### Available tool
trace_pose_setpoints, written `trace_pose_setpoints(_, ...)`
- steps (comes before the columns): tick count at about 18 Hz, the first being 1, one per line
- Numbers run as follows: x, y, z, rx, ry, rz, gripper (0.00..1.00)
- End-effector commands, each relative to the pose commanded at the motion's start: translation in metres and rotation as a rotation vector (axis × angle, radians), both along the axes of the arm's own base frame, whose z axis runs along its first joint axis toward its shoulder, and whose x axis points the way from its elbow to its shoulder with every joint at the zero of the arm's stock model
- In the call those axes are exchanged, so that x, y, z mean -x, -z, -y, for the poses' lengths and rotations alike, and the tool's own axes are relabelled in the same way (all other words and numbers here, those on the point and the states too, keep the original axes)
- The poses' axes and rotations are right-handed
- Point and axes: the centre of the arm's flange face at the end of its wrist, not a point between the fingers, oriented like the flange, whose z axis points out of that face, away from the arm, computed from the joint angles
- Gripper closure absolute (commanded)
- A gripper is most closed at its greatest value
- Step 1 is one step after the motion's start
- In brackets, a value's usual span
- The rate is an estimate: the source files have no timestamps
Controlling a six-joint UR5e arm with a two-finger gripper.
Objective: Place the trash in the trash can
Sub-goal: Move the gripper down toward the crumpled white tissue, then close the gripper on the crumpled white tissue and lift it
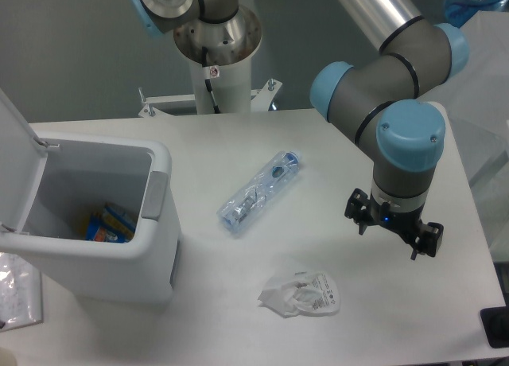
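Observation:
My gripper takes hold of the crumpled white wrapper next, so that it can be lifted off the table and put in the trash can.
Two pieces of trash lie on the white table. A clear plastic bottle (261,192) with a blue cap rests diagonally at the centre. A crumpled white wrapper (301,294) with small print sits nearer the front edge. The trash can (159,247), a white bin with a grey latch panel (153,195), stands at the left with its lid (16,167) swung up. My gripper (390,237) hangs over the table to the right of both pieces, above and right of the wrapper. Its black fingers (358,211) are spread open and hold nothing.
A blue and orange packet (109,223) lies inside the bin. The arm's pedestal (216,56) stands at the table's back edge. A clear plastic bag (16,290) lies at the front left and a black object (495,326) at the front right corner.

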Motion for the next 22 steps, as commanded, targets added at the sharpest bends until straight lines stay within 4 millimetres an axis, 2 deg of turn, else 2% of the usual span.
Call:
trace_pose_setpoints(5,-0.004,0.004,-0.005,-0.017,-0.016,-0.016,0.0)
trace_pose_setpoints(9,-0.023,0.018,-0.027,-0.107,-0.153,-0.078,0.0)
trace_pose_setpoints(12,-0.036,0.042,-0.041,-0.094,-0.16,-0.054,0.0)
trace_pose_setpoints(16,-0.07,0.077,-0.074,-0.08,-0.173,-0.007,0.0)
trace_pose_setpoints(18,-0.076,0.084,-0.081,-0.089,-0.198,-0.006,0.0)
trace_pose_setpoints(19,-0.085,0.087,-0.088,-0.099,-0.188,-0.009,0.0)
trace_pose_setpoints(22,-0.101,0.115,-0.083,-0.063,-0.167,0.024,0.0)
